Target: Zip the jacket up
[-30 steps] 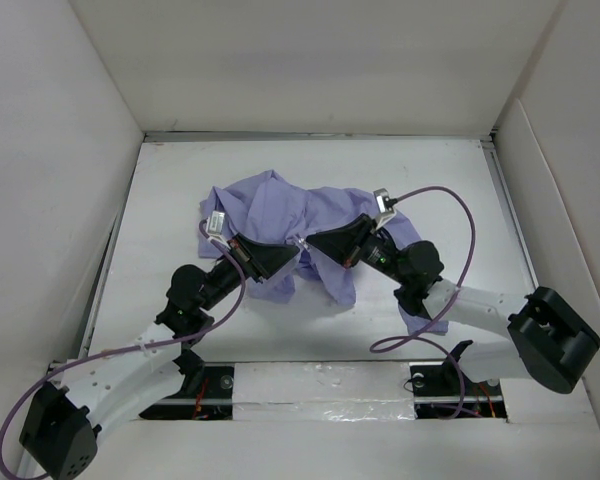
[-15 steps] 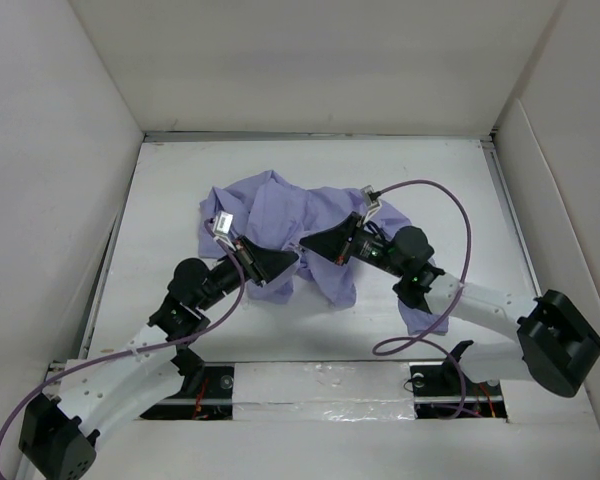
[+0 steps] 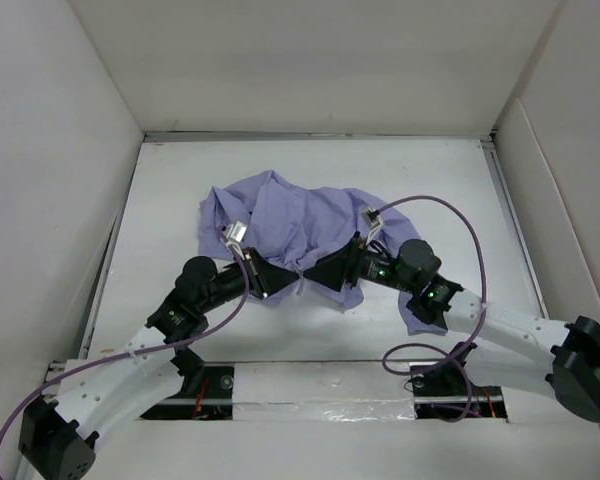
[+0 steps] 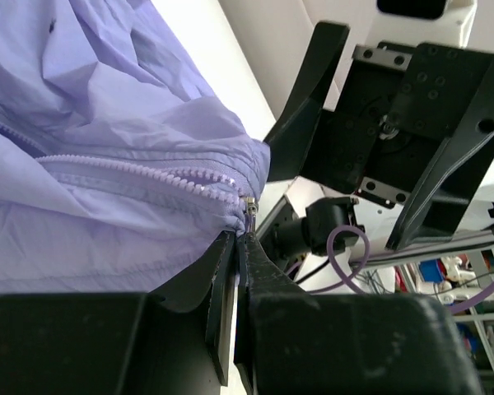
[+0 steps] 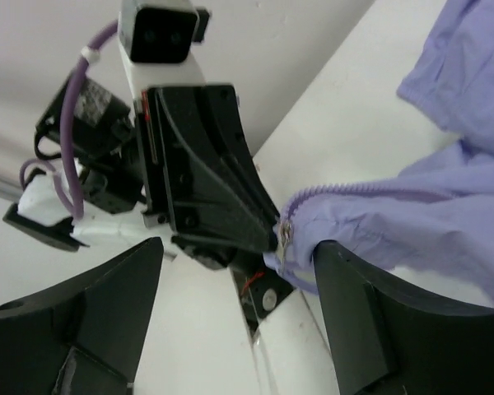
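I should next grip the zipper slider by its pull tab (image 3: 300, 275) (image 5: 285, 235) with my right gripper to zip up the jacket. That leaves the zipper's teeth free.
The lavender jacket (image 3: 290, 212) lies crumpled mid-table, one fold hanging toward the near edge. My left gripper (image 3: 290, 273) is shut on the jacket's hem right below the zipper slider (image 4: 249, 207), with the zipper teeth (image 4: 132, 167) running away to the left. My right gripper (image 3: 312, 272) faces it tip to tip and stands open. In the right wrist view its fingers (image 5: 358, 304) spread wide on either side of the slider (image 5: 285, 234), gripping nothing. The right-hand finger is close against the fabric (image 5: 412, 222). The left gripper (image 5: 273, 232) sits just behind the slider.
White walls enclose the table (image 3: 180, 200) on three sides. Purple cables (image 3: 450, 215) loop over both arms. Another part of the jacket (image 3: 415, 315) lies under the right arm. The arm bases and a gap with wiring (image 3: 220, 385) run along the near edge.
My right gripper has opened and let go of the zipper end. Both grippers have drifted toward the near edge, pulling the jacket's fold with them. The left stays shut.
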{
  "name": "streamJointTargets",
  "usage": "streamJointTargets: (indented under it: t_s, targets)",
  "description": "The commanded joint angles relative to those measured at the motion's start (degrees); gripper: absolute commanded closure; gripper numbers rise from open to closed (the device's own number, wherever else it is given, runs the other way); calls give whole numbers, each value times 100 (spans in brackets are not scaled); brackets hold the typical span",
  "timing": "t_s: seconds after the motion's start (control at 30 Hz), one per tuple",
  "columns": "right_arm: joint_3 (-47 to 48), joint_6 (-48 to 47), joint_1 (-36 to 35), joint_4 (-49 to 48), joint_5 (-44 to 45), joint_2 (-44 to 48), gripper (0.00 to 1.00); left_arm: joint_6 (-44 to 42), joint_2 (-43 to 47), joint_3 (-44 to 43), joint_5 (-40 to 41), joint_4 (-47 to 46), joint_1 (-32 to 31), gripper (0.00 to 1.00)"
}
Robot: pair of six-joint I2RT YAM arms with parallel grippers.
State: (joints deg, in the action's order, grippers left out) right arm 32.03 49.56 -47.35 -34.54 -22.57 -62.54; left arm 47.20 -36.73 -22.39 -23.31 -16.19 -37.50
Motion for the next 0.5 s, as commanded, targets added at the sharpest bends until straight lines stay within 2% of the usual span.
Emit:
streamJointTargets:
  t_s: [0.0, 0.2, 0.33, 0.47]
  targets:
    - [-320, -113, -229, 518, -73, 365, 19, -106, 70, -195, -305, -60, -30, 100]
    - [-777, 53, -406, 590, 60, 577, 17, -79, 34, -160, -446, -130, -30, 100]
    - [-760, 98, -581, 107, -20, 367, 24, -44, 34, -160, -499, -174, -30, 100]
    - [-690, -7, -635, -87, 173, 146, 24, -18, 69, -125, -560, -201, -30, 100]
